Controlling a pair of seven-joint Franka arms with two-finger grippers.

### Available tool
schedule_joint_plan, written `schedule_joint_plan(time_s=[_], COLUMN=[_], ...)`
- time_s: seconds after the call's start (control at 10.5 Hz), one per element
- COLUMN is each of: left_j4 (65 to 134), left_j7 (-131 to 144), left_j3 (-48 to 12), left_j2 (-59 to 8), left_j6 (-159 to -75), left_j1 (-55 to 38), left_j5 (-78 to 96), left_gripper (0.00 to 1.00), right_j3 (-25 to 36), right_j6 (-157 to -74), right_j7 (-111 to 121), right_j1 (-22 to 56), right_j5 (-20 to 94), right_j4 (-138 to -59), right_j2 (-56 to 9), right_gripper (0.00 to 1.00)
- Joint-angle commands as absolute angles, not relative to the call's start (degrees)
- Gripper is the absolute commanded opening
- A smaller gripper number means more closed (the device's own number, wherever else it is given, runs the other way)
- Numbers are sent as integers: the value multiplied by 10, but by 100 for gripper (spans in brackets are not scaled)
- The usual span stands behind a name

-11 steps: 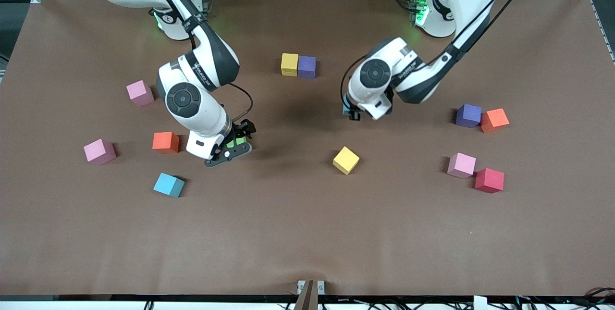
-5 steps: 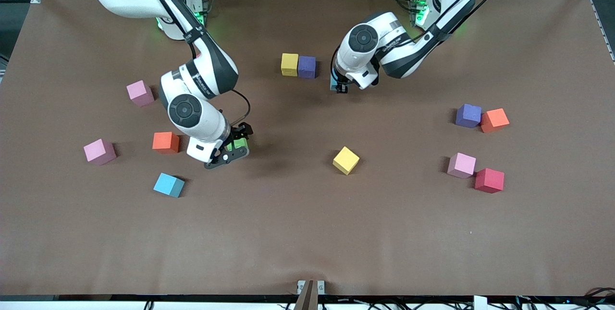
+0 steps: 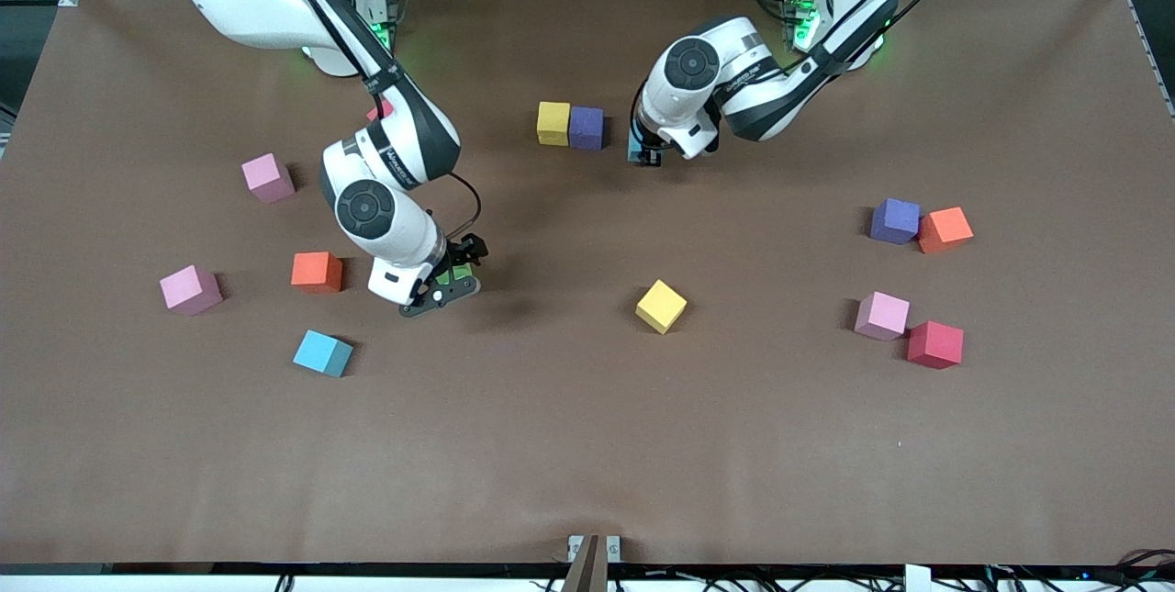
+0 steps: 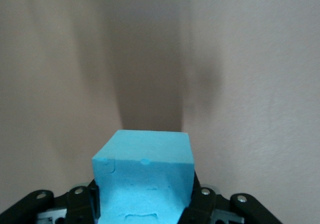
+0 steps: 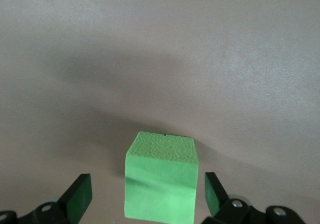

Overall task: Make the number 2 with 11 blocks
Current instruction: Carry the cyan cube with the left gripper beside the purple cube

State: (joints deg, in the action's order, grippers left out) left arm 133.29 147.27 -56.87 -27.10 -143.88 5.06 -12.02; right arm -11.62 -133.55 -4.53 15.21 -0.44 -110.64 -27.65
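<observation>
My right gripper's fingers are still above the green block (image 3: pixel 457 274) (image 5: pixel 161 184) and closing now would miss the block, so it is too early to close. The gripper lowers first.
My left gripper (image 3: pixel 644 153) is shut on a light blue block (image 4: pixel 144 159) and holds it low, close beside the purple block (image 3: pixel 586 127), toward the left arm's end. That purple block touches a yellow block (image 3: pixel 553 122), and the two make a short row near the bases. No number 2 figure is in view. My right gripper (image 3: pixel 448 285) is open, low at the table, its fingers on either side of a green block (image 5: pixel 161 184) without touching it. In the front view the green block (image 3: pixel 457 274) is partly hidden by the hand.
Loose blocks lie around. Toward the right arm's end are two pink ones (image 3: pixel 267 177) (image 3: pixel 190 288), an orange one (image 3: pixel 317 271) and a light blue one (image 3: pixel 322 353). A yellow one (image 3: pixel 661 306) lies mid-table. Purple (image 3: pixel 894 220), orange (image 3: pixel 945 229), pink (image 3: pixel 882 315) and red (image 3: pixel 934 344) blocks lie toward the left arm's end.
My left gripper has carried the light blue block from over the table's middle toward the bases, up beside the purple block. My right gripper stays open around the green block, shifted only slightly.
</observation>
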Motion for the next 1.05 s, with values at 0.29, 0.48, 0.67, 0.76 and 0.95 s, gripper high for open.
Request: schedule_joint_plan(time_s=[0.29, 0.48, 0.67, 0.76, 0.95], left_j4=[1341, 1339, 1335, 1334, 1334], left_j7=[1552, 1583, 1581, 1581, 1581], left_j3=[-571, -570, -569, -562, -553], left_j2=[-274, -277, -281, -284, -284], left_j6=[-1460, -1463, -1465, -1468, -1468], left_j1=[5, 4, -3, -14, -28], left_j5=[-108, -113, -116, -135, -153], left_gripper=[17, 17, 18, 18, 18], right_j3=[-121, -121, -120, -121, -120], right_j6=[-1363, -1364, -1375, -1375, -1369], right_j7=[-50, -50, -48, -49, -49], right_j1=[138, 138, 137, 136, 141], right_j5=[-13, -14, -20, -22, -22], right_j4=[-1108, -1108, -1107, -1107, -1109], right_j2=[-304, -308, -316, -317, -317], right_gripper=[100, 100, 100, 100, 100])
